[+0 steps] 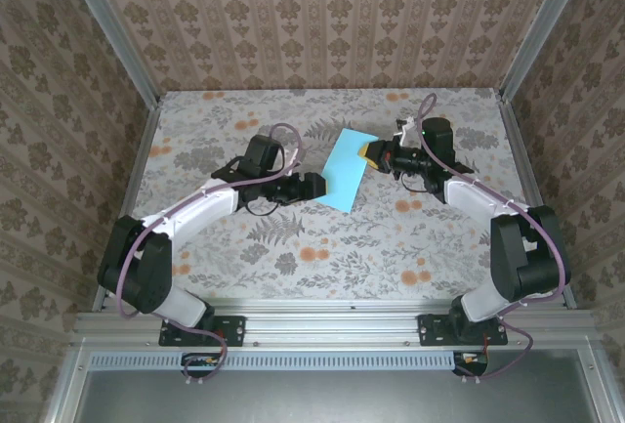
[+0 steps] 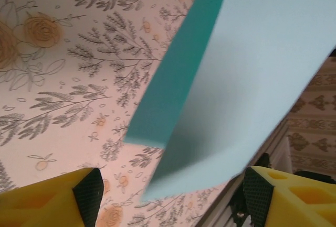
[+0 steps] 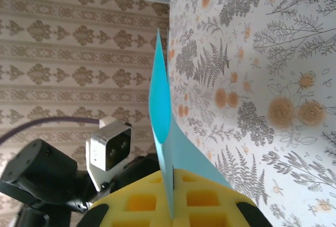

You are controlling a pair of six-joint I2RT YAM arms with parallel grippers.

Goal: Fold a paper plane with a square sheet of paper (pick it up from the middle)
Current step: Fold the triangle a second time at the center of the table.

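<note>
The robot's left gripper should next grab the square sheet of paper by its hanging corner [image 1: 321, 196] [image 2: 159, 188], so that the right gripper is free to work the fold.
The square sheet of paper [image 1: 345, 171] is light turquoise and is held up off the floral table, bent into two layers [image 2: 247, 80]. My right gripper [image 1: 376, 156] is shut on the sheet's right edge, and the paper [image 3: 160, 106] rises edge-on from between the yellow fingers [image 3: 172, 206]. My left gripper [image 1: 312, 187] stands open at the sheet's lower left edge. In the left wrist view its fingers [image 2: 89, 193] stand wide apart, and the sheet's corner hangs between and ahead of the left gripper [image 2: 170, 195] without touching the pads. The paper plane is not yet made.
The floral tabletop [image 1: 293, 237] stretches in front of both arms. Aluminium frame rails [image 1: 322, 320] run along the near edge, and patterned walls close in the sides and back. The left arm's wrist camera [image 3: 107, 148] sits close behind the sheet.
</note>
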